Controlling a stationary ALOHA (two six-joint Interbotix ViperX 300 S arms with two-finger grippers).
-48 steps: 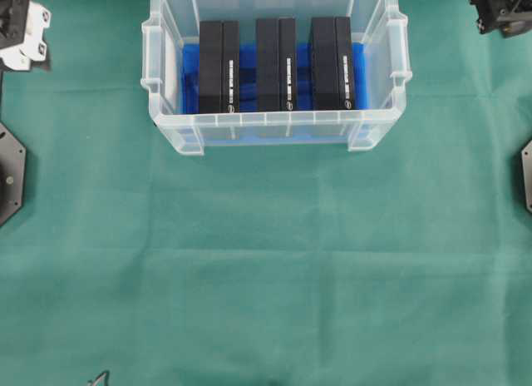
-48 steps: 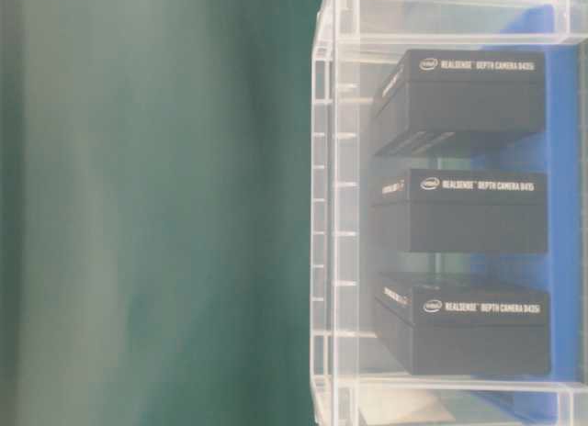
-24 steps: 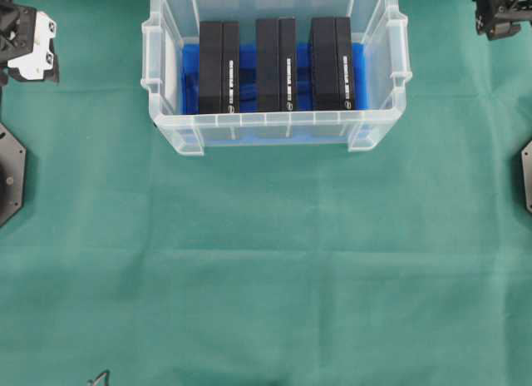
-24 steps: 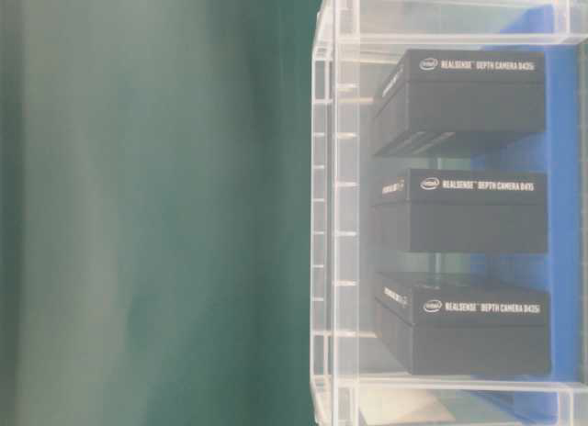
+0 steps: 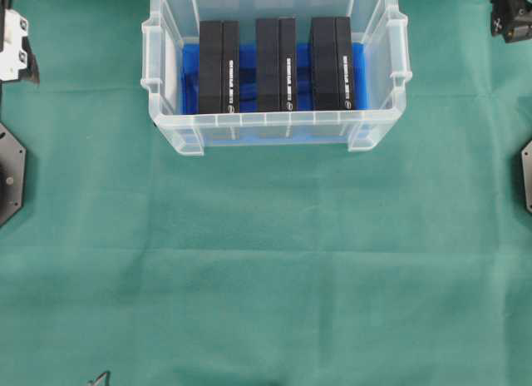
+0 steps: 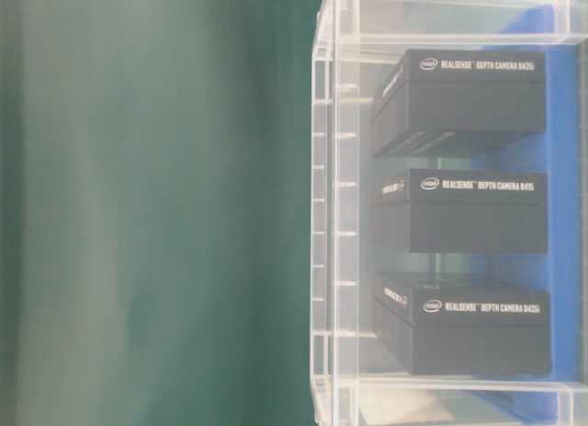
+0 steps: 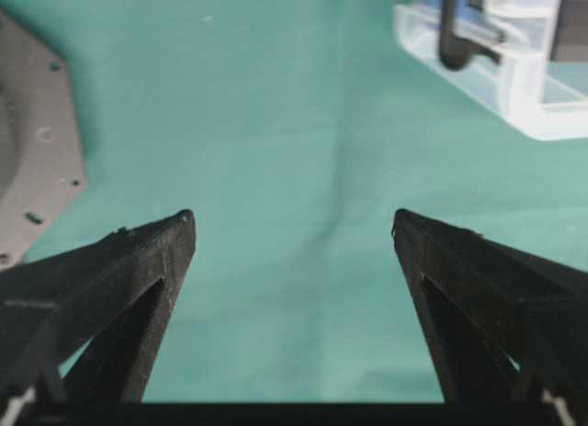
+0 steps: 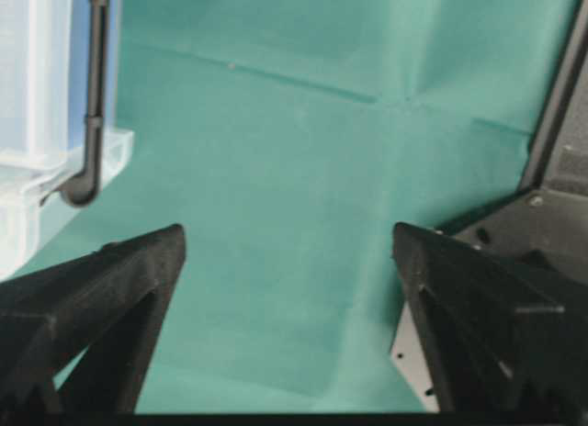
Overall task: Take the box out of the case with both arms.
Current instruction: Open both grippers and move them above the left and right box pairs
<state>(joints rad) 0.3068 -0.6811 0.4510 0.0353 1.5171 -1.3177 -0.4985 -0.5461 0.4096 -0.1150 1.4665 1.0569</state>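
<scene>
My left gripper grabs the black RealSense box by its long sides next, since the box's end sits close against the case's clear side (image 5: 219, 118).
The case (image 5: 274, 135) stands at the back middle of the green cloth, with a blue sheet on its bottom. Three black boxes (image 5: 219, 66), (image 5: 276, 64), (image 5: 332, 63) stand side by side inside it; the table-level view shows them through the clear wall (image 6: 331, 215). My left gripper (image 7: 294, 226) is open and empty over bare cloth, at the far left edge (image 5: 12, 49), well away from the case corner (image 7: 524, 86). My right gripper (image 8: 289, 235) is open and empty too, at the top right corner (image 5: 511, 16), with the case (image 8: 37, 95) off to its left.
Grey hexagonal arm base plates sit at the left (image 5: 10, 174) and right (image 5: 526, 174) edges. Green cloth (image 5: 266, 269) covers the table in front of the case. A thin black hooked bar (image 8: 92, 105) shows near the case in the right wrist view.
In the overhead view both grippers have slid outward, the left one toward the left edge and the right one toward the top right corner. The case and boxes have not moved.
</scene>
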